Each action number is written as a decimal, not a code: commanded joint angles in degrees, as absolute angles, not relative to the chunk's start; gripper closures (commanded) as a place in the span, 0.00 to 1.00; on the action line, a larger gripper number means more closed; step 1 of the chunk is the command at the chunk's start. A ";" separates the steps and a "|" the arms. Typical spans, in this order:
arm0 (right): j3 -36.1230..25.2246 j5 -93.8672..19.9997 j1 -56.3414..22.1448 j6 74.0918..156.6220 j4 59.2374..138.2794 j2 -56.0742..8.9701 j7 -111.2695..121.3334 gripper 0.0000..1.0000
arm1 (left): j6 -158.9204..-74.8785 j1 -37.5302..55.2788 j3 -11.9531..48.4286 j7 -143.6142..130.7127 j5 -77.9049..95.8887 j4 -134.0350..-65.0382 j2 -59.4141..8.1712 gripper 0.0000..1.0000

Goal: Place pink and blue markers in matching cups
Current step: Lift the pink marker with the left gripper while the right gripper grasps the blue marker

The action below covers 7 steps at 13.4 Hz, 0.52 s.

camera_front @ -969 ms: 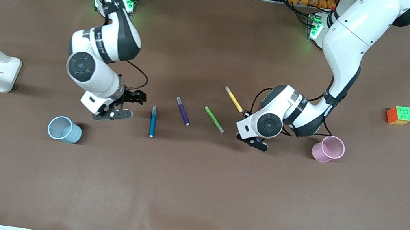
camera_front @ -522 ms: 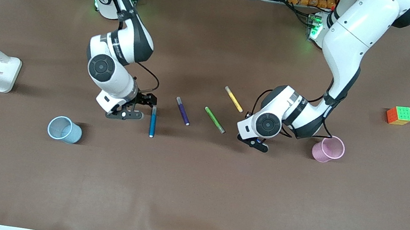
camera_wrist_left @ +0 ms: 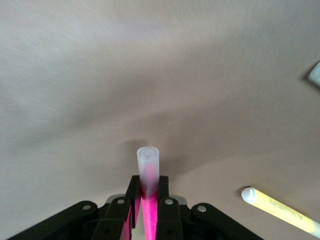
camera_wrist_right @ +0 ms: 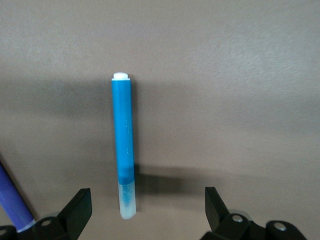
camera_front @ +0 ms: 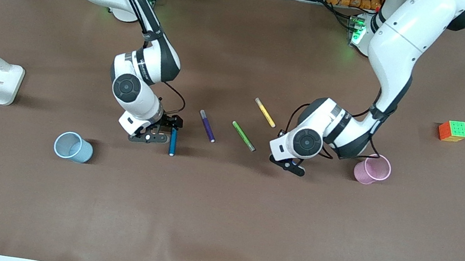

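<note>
My right gripper should go about 4 cm toward the blue marker and about 2 cm lower and only then close on the marker, since its fingers are still above the blue marker's end with the cap (camera_wrist_right: 127,200).
The blue marker (camera_front: 173,139) lies flat on the brown table. My right gripper (camera_front: 164,131) hangs open over its pale capped end. In the right wrist view the blue marker (camera_wrist_right: 123,145) runs out from between the spread fingers of the right gripper (camera_wrist_right: 147,210), which do not touch it. My left gripper (camera_wrist_left: 148,192) is shut on the pink marker (camera_wrist_left: 148,167), whose pale end sticks out past the fingertips, low over the table. In the front view the left gripper (camera_front: 289,163) hides that marker. The pink cup (camera_front: 372,169) stands beside it toward the left arm's end. The blue cup (camera_front: 73,147) stands toward the right arm's end.
A purple marker (camera_front: 207,125), a green marker (camera_front: 243,136) and a yellow marker (camera_front: 265,112) lie between the two grippers. A colour cube (camera_front: 453,131) sits toward the left arm's end, a white lamp base (camera_front: 1,83) toward the right arm's end.
The right arm has come down over the blue marker, its gripper still open. The left gripper has shut on the pink marker and barely moved.
</note>
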<state>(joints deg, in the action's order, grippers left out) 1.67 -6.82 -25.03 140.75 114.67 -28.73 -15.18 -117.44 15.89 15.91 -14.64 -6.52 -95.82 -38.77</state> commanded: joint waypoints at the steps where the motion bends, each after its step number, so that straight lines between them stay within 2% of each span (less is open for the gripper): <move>1: 1.14 -7.47 -26.89 141.06 114.08 -29.97 -17.22 0.00 | -114.28 12.93 15.82 -13.89 -7.38 -96.86 -31.40 1.00; 7: 0.97 -7.38 -28.65 141.41 114.00 -31.37 -17.67 0.00 | -108.37 5.55 16.08 -6.27 -7.21 -96.94 -18.47 1.00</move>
<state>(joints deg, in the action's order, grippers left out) 1.65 -6.82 -27.68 140.96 114.62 -30.51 -16.98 -109.19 7.86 15.67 -9.57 -6.55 -95.14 -22.57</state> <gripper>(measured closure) 0.000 0.828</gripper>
